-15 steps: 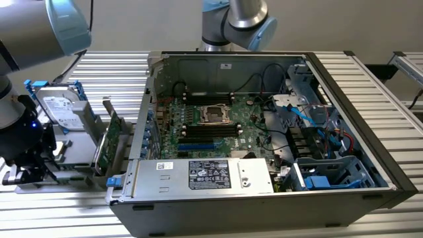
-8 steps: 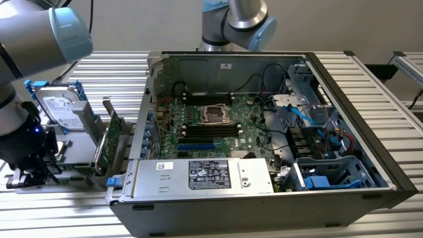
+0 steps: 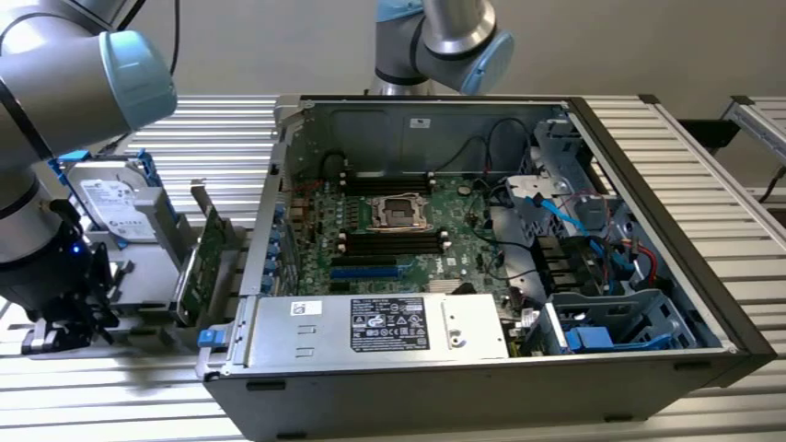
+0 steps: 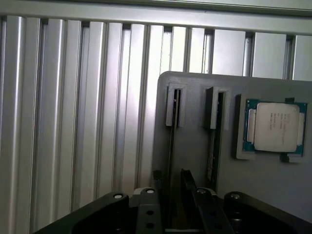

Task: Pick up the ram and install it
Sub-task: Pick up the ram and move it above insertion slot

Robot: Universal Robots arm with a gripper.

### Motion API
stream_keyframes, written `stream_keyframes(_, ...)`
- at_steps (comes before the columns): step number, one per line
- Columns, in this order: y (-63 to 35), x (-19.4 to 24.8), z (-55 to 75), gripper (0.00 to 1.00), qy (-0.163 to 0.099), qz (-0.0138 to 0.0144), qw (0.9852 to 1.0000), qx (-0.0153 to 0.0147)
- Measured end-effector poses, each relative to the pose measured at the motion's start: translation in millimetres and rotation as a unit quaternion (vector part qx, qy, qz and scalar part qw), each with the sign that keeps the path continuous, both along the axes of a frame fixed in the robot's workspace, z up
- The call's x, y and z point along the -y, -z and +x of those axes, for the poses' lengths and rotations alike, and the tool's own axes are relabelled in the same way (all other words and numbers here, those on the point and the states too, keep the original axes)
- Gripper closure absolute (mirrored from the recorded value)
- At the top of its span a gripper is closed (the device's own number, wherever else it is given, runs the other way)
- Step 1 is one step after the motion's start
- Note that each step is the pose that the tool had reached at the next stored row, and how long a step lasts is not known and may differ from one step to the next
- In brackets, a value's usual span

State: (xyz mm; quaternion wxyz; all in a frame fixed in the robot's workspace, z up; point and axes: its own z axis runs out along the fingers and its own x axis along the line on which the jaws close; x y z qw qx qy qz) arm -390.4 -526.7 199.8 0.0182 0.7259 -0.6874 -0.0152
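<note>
The ram is to be picked up by the middle of its long upper edge (image 4: 170, 191), so my gripper will grab it there next. The holder's slotted posts wrap the ends of the ram (image 4: 171, 146).
In the wrist view the ram (image 4: 171, 146) stands on edge in a slot of the grey holder plate (image 4: 195, 146), seen as a thin dark strip. A second stick (image 4: 212, 156), with a green edge, stands in the neighbouring slot. My gripper (image 4: 171, 178) is open just over the first stick, with one black fingertip (image 4: 157, 176) on each side of it and a gap on both sides. In the exterior view the gripper (image 3: 68, 318) hangs low over the holder at the exterior view's left, beside the open computer case (image 3: 491, 276).
A processor chip (image 4: 273, 126) lies in a recess of the holder. A silver hard drive (image 3: 110, 203) and a green expansion card (image 3: 202, 267) stand between the arm and the case. Black memory slots (image 3: 393, 241) lie on the motherboard. A second arm (image 3: 443, 41) stands behind the case.
</note>
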Motion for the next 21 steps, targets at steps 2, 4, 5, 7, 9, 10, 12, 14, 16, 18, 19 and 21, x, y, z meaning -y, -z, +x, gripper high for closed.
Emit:
stream_keyframes(2,0.7,-0.1,0.0,0.70,0.000,-0.0001,1.0000,-0.0001)
stream_keyframes(4,0.7,-0.1,-0.1,0.70,0.000,-0.0001,1.0000,-0.0001)
stream_keyframes(5,0.8,-0.2,-0.1,0.70,0.001,-0.0001,1.0000,-0.0001)
stream_keyframes(7,1.7,-0.2,-0.1,0.70,0.002,0.0000,1.0000,-0.0001)
stream_keyframes(9,2.8,-0.3,-0.1,0.70,0.004,0.0000,1.0000,-0.0003)
stream_keyframes(10,2.9,-0.3,-0.1,0.70,0.004,0.0000,1.0000,-0.0004)
stream_keyframes(12,2.9,-0.3,-0.1,0.70,0.004,0.0000,1.0000,-0.0004)
stream_keyframes(14,2.9,-0.3,-0.1,0.70,0.004,-0.0001,1.0000,-0.0004)
stream_keyframes(16,2.9,-0.3,-0.1,0.70,0.004,0.0000,1.0000,-0.0004)
stream_keyframes(18,3.0,-0.3,-0.1,0.78,0.004,0.0000,1.0000,-0.0004)
stream_keyframes(19,2.9,-0.3,-0.1,0.78,0.005,-0.0001,1.0000,-0.0004)
stream_keyframes(21,3.0,-0.3,-0.1,0.85,0.005,0.0000,1.0000,-0.0004)
